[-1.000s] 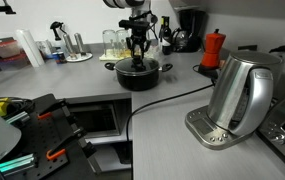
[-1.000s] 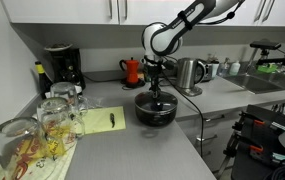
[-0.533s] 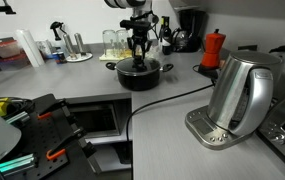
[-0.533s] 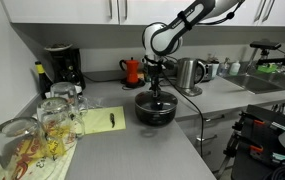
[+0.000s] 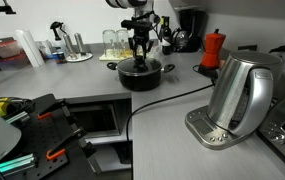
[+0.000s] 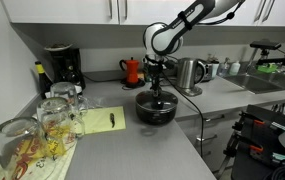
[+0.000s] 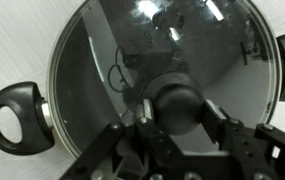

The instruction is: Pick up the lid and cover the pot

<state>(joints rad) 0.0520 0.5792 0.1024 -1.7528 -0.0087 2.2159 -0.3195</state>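
The lid is lying flat within the pot's edge and would stay on the pot, so the gripper needs to open now.
The black pot (image 5: pixel 140 74) stands on the grey counter and shows in both exterior views (image 6: pixel 155 110). The clear-glass lid (image 7: pixel 112 60) lies flat on the pot, its metal rim all round the pot's edge. One black side handle of the pot (image 7: pixel 12 115) sticks out at the left in the wrist view. My gripper (image 7: pixel 180 108) points straight down over the pot's middle (image 5: pixel 137 55) (image 6: pixel 156 90). Its two fingers sit on either side of the dark centre knob and press against it.
A tall steel kettle (image 5: pixel 237 95) on its base stands near the counter's front, its black cable running past the pot. A red moka pot (image 5: pixel 214 48) and a coffee machine (image 6: pixel 62 65) stand at the back. Glasses (image 6: pixel 52 120) and a yellow cloth (image 6: pixel 104 120) lie beside the pot.
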